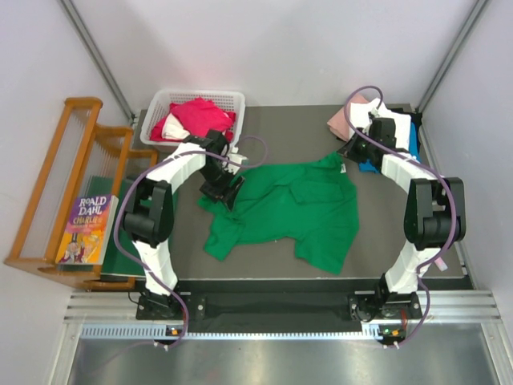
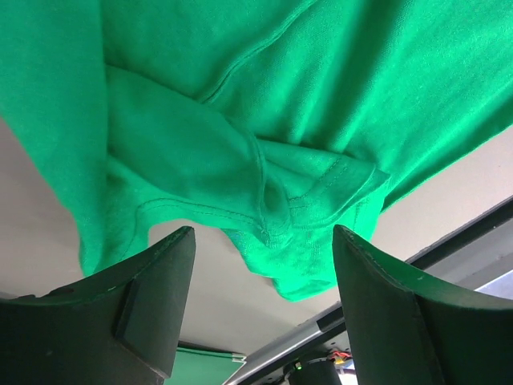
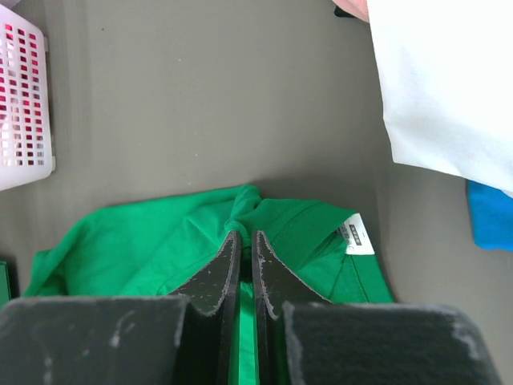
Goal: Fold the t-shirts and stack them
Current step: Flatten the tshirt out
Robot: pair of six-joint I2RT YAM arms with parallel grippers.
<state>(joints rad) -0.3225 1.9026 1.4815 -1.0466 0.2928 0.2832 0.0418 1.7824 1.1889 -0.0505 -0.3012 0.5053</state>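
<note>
The t-shirt needs to be stretched and laid flat for folding. I should next grab the green t-shirt's bunched hem (image 1: 228, 214) (image 2: 271, 225) with my left gripper, opposite the t-shirt's collar.
A bright green t-shirt (image 1: 296, 212) lies crumpled and spread on the grey table top, its white neck label (image 1: 343, 169) at the far right. My left gripper (image 1: 227, 192) is open at the shirt's left edge. In the left wrist view (image 2: 263, 237) a bunched sleeve hem of the green shirt (image 2: 321, 96) lies just beyond the fingertips, not gripped. My right gripper (image 1: 350, 151) is shut on a fold of the green shirt (image 3: 144, 249) beside the collar, left of the label (image 3: 353, 233). The cloth puckers at its tips (image 3: 246, 234).
A white basket (image 1: 200, 93) at the back left holds a red/magenta tee (image 1: 200, 116) and a white one (image 1: 164, 128). Pink (image 1: 341, 120), white (image 3: 449, 88) and blue (image 1: 413, 136) tees lie at the back right. A wooden rack with a book (image 1: 88, 216) stands left, over a dark green mat (image 1: 120, 257).
</note>
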